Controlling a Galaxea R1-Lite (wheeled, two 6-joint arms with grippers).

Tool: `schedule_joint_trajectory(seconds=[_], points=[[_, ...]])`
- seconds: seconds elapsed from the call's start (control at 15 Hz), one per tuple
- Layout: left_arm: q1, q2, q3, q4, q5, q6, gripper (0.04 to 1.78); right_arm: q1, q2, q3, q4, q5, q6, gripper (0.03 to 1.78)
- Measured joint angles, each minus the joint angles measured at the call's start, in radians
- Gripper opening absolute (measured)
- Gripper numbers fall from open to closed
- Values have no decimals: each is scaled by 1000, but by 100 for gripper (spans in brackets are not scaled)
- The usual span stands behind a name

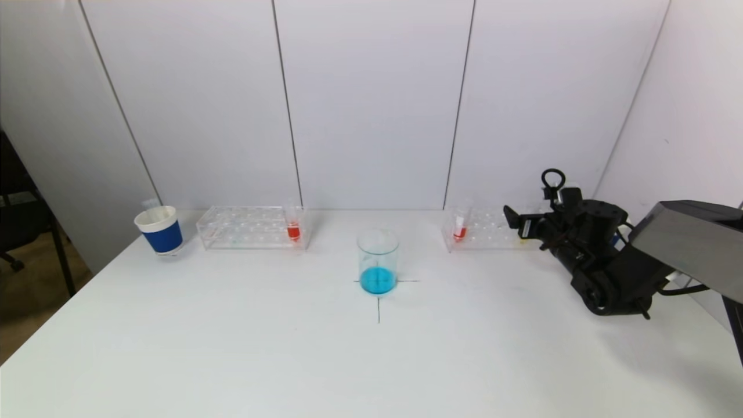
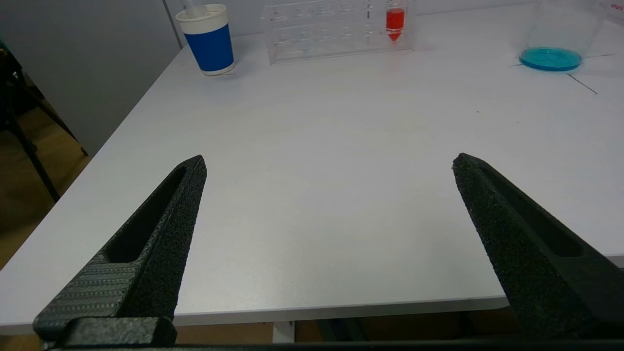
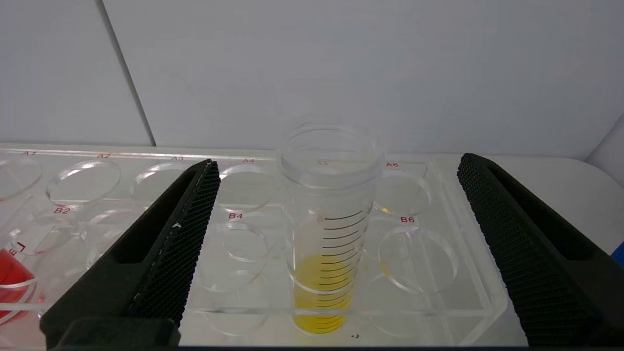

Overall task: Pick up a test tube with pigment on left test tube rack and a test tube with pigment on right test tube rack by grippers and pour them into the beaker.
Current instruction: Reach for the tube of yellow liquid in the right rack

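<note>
My right gripper will next take hold of the clear graduated test tube by its upper side under the tube's rim (image 3: 328, 213), because the rack hole (image 3: 321, 287) is around the test tube's yellow-filled end.
The beaker (image 1: 377, 261) stands mid-table with blue liquid in its bottom. The left test tube rack (image 1: 252, 227) holds a tube of red pigment (image 1: 294, 227) at its right end. The right test tube rack (image 1: 482, 229) holds a red tube (image 1: 460, 229) at its left end. It also holds a tube of yellow pigment (image 3: 329, 229), which the right arm hides in the head view. My right gripper (image 1: 516, 223) is at that rack, open (image 3: 339, 163), its fingers apart on either side of the yellow tube. My left gripper (image 2: 329, 163) is open and empty over the table's near edge.
A blue and white paper cup (image 1: 159, 229) stands left of the left rack, also in the left wrist view (image 2: 209, 39). White wall panels close in behind and to the right of the racks. A black cross is marked on the table (image 1: 232, 348) under the beaker.
</note>
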Motion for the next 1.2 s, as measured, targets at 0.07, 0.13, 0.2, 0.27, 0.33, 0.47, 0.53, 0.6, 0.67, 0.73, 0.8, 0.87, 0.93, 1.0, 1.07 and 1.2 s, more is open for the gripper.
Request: schedule_joint_trajectory(seconds=[0.07, 0.13, 0.2, 0.27, 0.33, 0.47, 0.53, 0.6, 0.67, 0.73, 0.8, 0.87, 0.93, 1.0, 1.07, 1.2], points=[[0, 0, 0, 0, 0, 0, 176, 0, 1, -3, 1, 0, 0, 177], [0, 0, 0, 0, 0, 0, 176, 0, 2, -4, 2, 0, -1, 177], [0, 0, 0, 0, 0, 0, 176, 0, 3, -5, 2, 0, -2, 177], [0, 0, 0, 0, 0, 0, 176, 0, 4, -5, 2, 0, -2, 177], [0, 0, 0, 0, 0, 0, 176, 0, 5, -5, 1, 0, -3, 177], [0, 0, 0, 0, 0, 0, 176, 1, 7, -6, 1, 0, -3, 177], [0, 0, 0, 0, 0, 0, 176, 1, 7, -6, 1, 0, -3, 177], [0, 0, 0, 0, 0, 0, 176, 1, 8, -6, 1, 0, -3, 177], [0, 0, 0, 0, 0, 0, 176, 2, 9, -6, 1, 0, -3, 177], [0, 0, 0, 0, 0, 0, 176, 1, 9, -6, 0, 0, -3, 177], [0, 0, 0, 0, 0, 0, 176, 1, 10, -6, -2, 0, -3, 177], [0, 0, 0, 0, 0, 0, 176, 1, 10, -6, -3, 0, -3, 176], [0, 0, 0, 0, 0, 0, 176, 2, 10, -6, -2, 0, -3, 173], [0, 0, 0, 0, 0, 0, 176, 3, 10, -6, -2, 0, -4, 167], [0, 0, 0, 0, 0, 0, 176, 5, 10, -5, -2, 0, -4, 157], [0, 0, 0, 0, 0, 0, 176, 6, 10, -5, -2, -1, -5, 133]])
